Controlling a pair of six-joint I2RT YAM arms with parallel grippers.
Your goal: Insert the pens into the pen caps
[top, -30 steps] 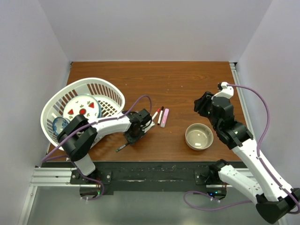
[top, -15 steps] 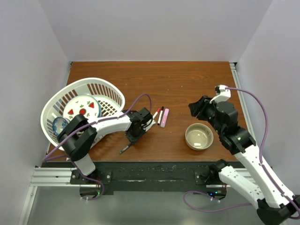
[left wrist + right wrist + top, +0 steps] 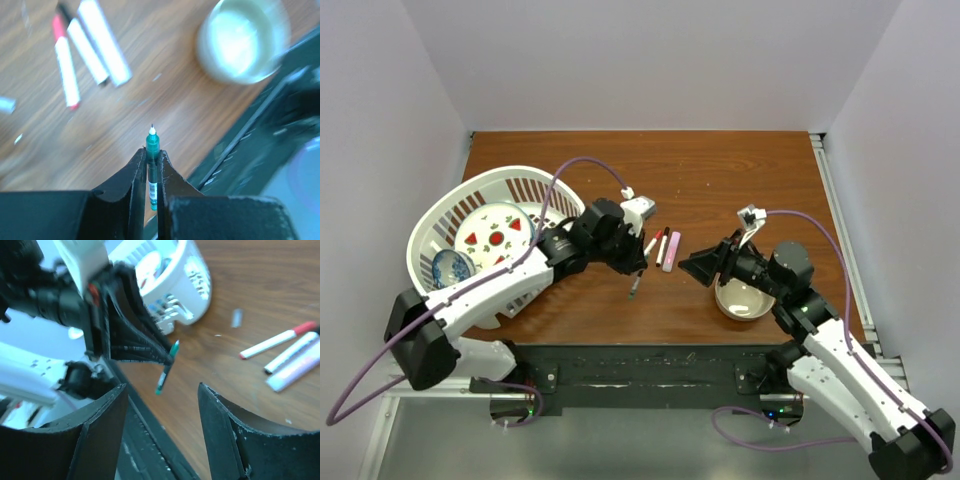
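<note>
My right gripper will next grab the green pen near its tail. The pen's white tip then stays free to insert into the cap.
My left gripper is shut on a thin dark green pen, which hangs above the wood with its fine white tip pointing away from the wrist. In the right wrist view the same pen hangs from the left gripper's fingers. My right gripper is open and empty, its jaws facing that pen from the right, a short gap away. Three pens lie side by side on the table: a white one with a red end, a white one with a dark end and a thicker pink one. A small pale pen cap lies beyond them.
A beige bowl stands under my right arm near the front edge. A white basket lies tilted at the left with a strawberry plate inside. The black front rail runs along the near table edge.
My left gripper has lifted the thin pen off the table near the front edge and carried it right. My right gripper has swung left towards it and opened wider.
</note>
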